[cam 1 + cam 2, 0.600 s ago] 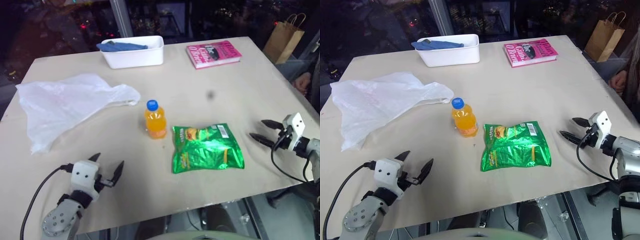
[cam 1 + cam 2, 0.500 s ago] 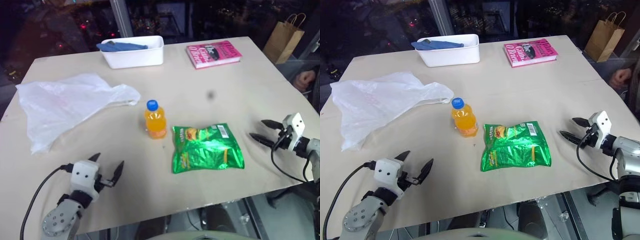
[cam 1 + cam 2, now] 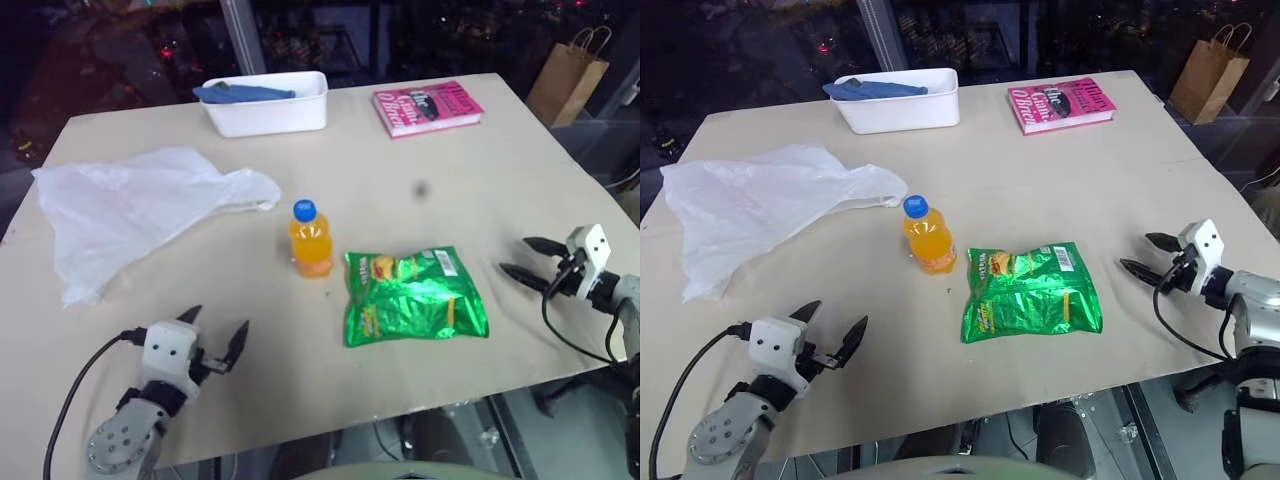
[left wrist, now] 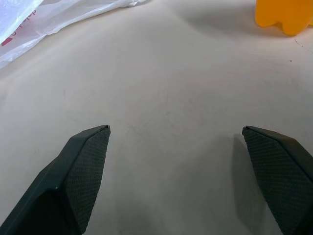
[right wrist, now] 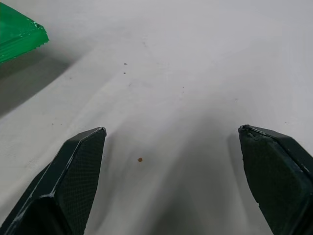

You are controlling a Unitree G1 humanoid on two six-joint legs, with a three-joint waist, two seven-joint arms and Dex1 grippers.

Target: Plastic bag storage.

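My left gripper will pick up the plastic bag [image 3: 140, 210] by its crinkled edge [image 3: 262, 190] next, because the bag lies thin and flat on the tabletop.
The plastic bag [image 3: 140, 210], thin, white and crinkly, lies flat on the left half of the beige table [image 3: 400, 160]; an edge of it with a red mark shows in the left wrist view [image 4: 44, 19]. My left gripper [image 3: 213, 330] hovers open near the table's front left edge, well short of the bag, nothing between its fingers. At the right edge my right gripper [image 3: 518, 257] is open too, pointing left toward the green snack packet [image 3: 413, 295].
An orange juice bottle [image 3: 311, 240] with a blue cap stands mid-table. At the back are a white tray [image 3: 268, 113] holding a blue cloth and a pink book [image 3: 427, 106]. A brown paper bag [image 3: 568, 75] stands beyond the far right corner.
A person's hand at the right edge has gone out of view. Both grippers and the objects on the table have stayed in place.
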